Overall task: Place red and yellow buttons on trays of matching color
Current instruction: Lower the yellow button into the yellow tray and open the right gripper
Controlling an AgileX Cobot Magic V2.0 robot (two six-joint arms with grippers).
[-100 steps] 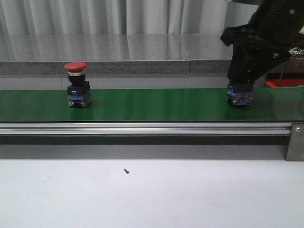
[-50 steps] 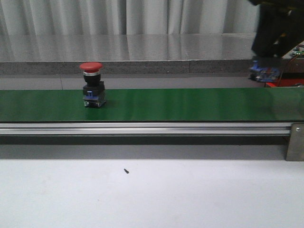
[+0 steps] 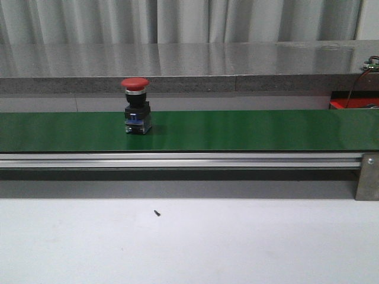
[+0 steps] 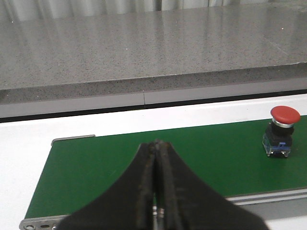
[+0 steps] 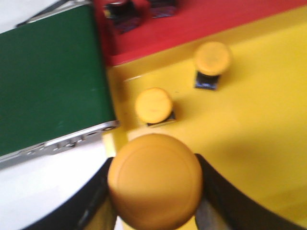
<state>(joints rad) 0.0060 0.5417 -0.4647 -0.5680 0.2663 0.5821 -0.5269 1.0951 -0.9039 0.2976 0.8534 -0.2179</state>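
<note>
I should lower the yellow button first, because it is high above the yellow tray in the right wrist view. The button would fall if I opened my right gripper now.
A red button (image 3: 135,105) stands upright on the green belt (image 3: 237,130), left of centre; the left wrist view shows the same red button (image 4: 282,130) far off to the side of my left gripper (image 4: 157,146), which is shut on nothing above the belt (image 4: 96,167). My right gripper (image 5: 154,184) is shut on a yellow button (image 5: 154,179), held over the edge of the yellow tray (image 5: 259,120). Two more yellow buttons (image 5: 153,107) (image 5: 211,61) stand on that tray. The red tray (image 5: 211,19) lies beyond it, with dark button bases (image 5: 123,15) on it.
The belt's aluminium rail (image 3: 177,160) runs along its front, with a bracket (image 3: 368,176) at the right end. A grey stone ledge (image 3: 177,83) lies behind the belt. White tabletop (image 3: 237,242) with a small black speck (image 3: 157,213) lies in front.
The red button has travelled right along the belt. My right arm lifted a button off the belt's right end and left the front view.
</note>
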